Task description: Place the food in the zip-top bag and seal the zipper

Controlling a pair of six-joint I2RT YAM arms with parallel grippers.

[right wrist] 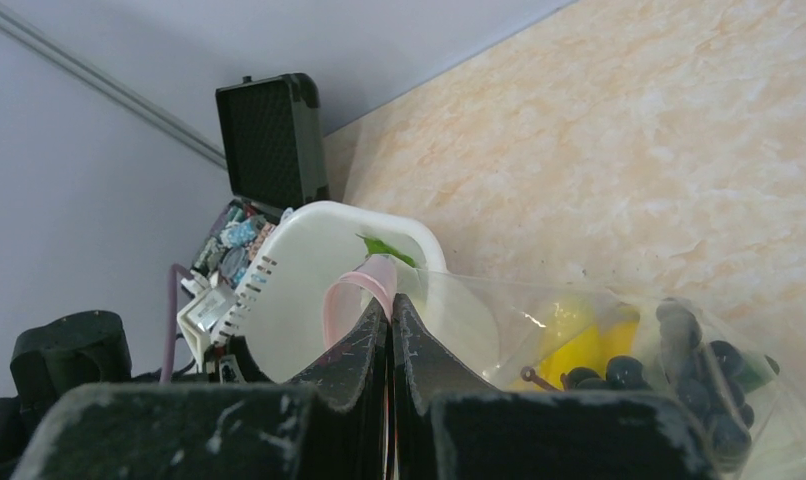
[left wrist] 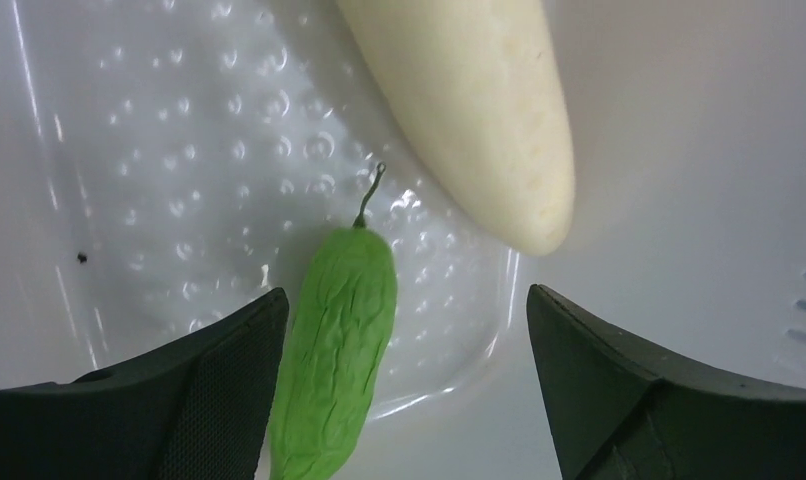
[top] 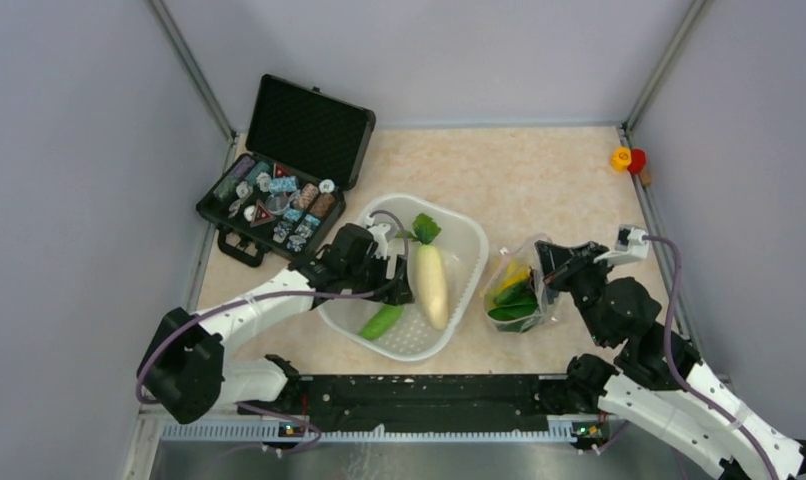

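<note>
The radish's tip should stay free to go into the zip-top bag, so my left gripper needs to grab the white radish near its leaf end next.
The white radish and the green cucumber lie in the white tub, with the radish's own leaves at its far side. My left gripper is open low over the tub floor. The cucumber lies just inside its left finger, and the radish tip is ahead. The clear zip-top bag stands right of the tub, holding the yellow pepper and the dark grapes. My right gripper is shut on the bag's pinkish zipper strip and holds the mouth up.
An open black case of small trinkets sits at the back left, also in the right wrist view. A yellow and red object lies at the far right corner. Grey walls close in the table on three sides.
</note>
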